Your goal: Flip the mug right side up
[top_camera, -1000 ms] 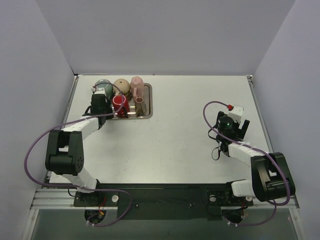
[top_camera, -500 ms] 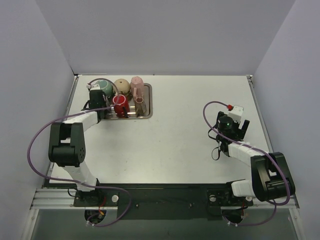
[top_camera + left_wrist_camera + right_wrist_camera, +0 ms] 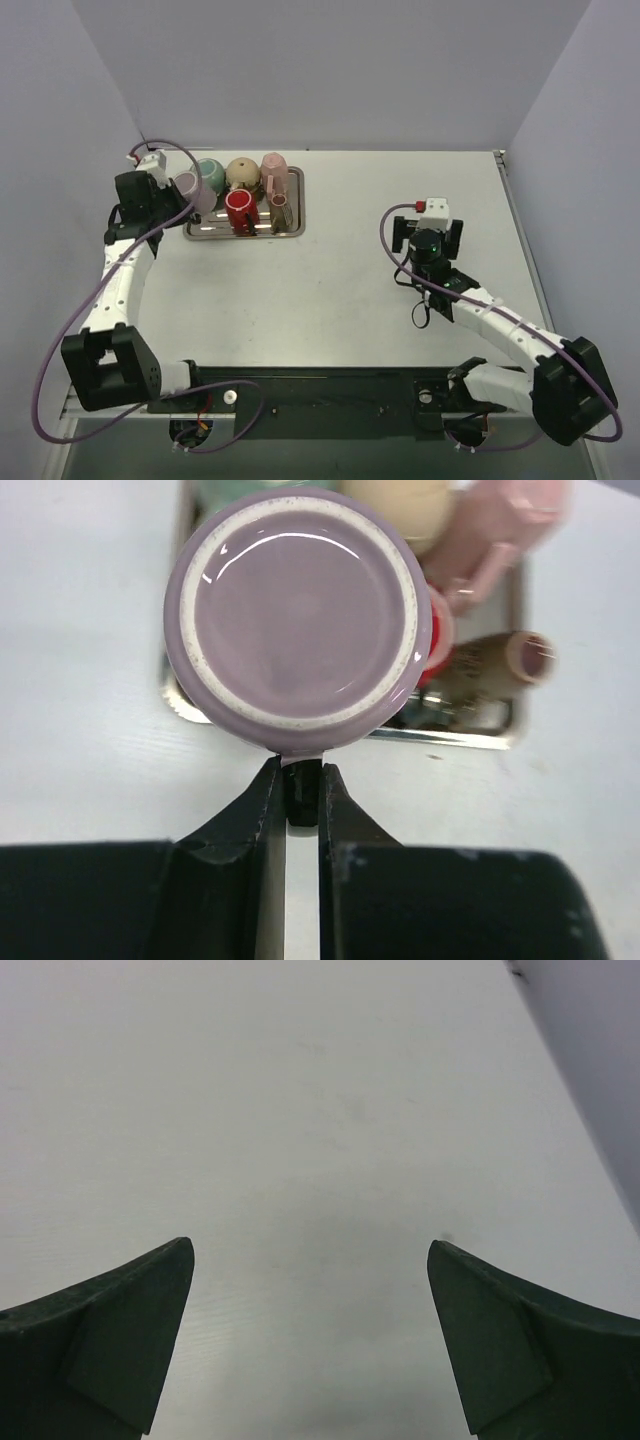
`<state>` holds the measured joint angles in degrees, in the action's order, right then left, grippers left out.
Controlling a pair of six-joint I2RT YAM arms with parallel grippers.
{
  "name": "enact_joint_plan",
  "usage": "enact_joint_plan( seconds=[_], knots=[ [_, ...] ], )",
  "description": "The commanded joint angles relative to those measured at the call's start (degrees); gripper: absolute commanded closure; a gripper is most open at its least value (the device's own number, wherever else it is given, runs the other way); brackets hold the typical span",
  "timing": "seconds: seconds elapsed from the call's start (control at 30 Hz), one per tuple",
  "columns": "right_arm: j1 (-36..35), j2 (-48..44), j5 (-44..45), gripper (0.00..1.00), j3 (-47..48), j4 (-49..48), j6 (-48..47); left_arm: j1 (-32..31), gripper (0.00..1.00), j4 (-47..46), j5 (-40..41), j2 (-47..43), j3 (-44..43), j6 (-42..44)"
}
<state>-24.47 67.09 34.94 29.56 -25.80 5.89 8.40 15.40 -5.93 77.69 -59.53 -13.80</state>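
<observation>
The lilac mug should be set upright, so my right gripper will next grab it by its side at the mug's open end (image 3: 207,200). The mug's round base stays free that way.
My left gripper (image 3: 170,197) is shut on the handle of a lilac mug (image 3: 193,190) and holds it in the air over the left end of the metal tray (image 3: 296,225). In the left wrist view the mug's round base (image 3: 298,620) faces the camera, and my left gripper (image 3: 298,780) pinches the mug's handle between its two black fingers. My right gripper (image 3: 426,232) is open and empty over bare table at the right; its wrist view shows both fingertips (image 3: 130,1330) wide apart above the white tabletop.
The tray (image 3: 470,738) holds a red mug (image 3: 239,209), a teal mug (image 3: 212,172), a tan mug (image 3: 243,172), a pink mug (image 3: 275,170) and a brown one (image 3: 280,206). Grey walls enclose the table on three sides.
My left gripper has lifted the lilac mug off the tray and swung back to the left. My right arm has moved left and forward, still open.
</observation>
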Motion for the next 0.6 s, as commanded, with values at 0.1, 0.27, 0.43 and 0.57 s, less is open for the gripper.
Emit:
enact_joint_plan(
  seconds=[0.1, 0.27, 0.43, 0.57],
  knots=[
    [-18.1, -6.5, -24.4, 0.03, 11.6, -3.0, 13.2, -3.4, 1.0, 10.6, -37.7, -10.5, -12.7, -1.3],
    [-23.9, 2.1, -37.7, 0.04, 18.4, -22.0, 28.0, -8.0, 1.0, 8.9, -47.6, -15.9, -13.4, -7.3],
    [-26.1, 9.6, -40.5, 0.15, 24.1, -31.3, 36.5, -14.8, 1.0, 7.1, -50.4, -17.1, -12.5, -12.2],
    [-26.4, 12.1, -39.8, 0.28, 25.5, -35.2, 39.5, -17.3, 1.0, 5.9, -48.8, -16.9, -10.2, -13.8]
  ],
)
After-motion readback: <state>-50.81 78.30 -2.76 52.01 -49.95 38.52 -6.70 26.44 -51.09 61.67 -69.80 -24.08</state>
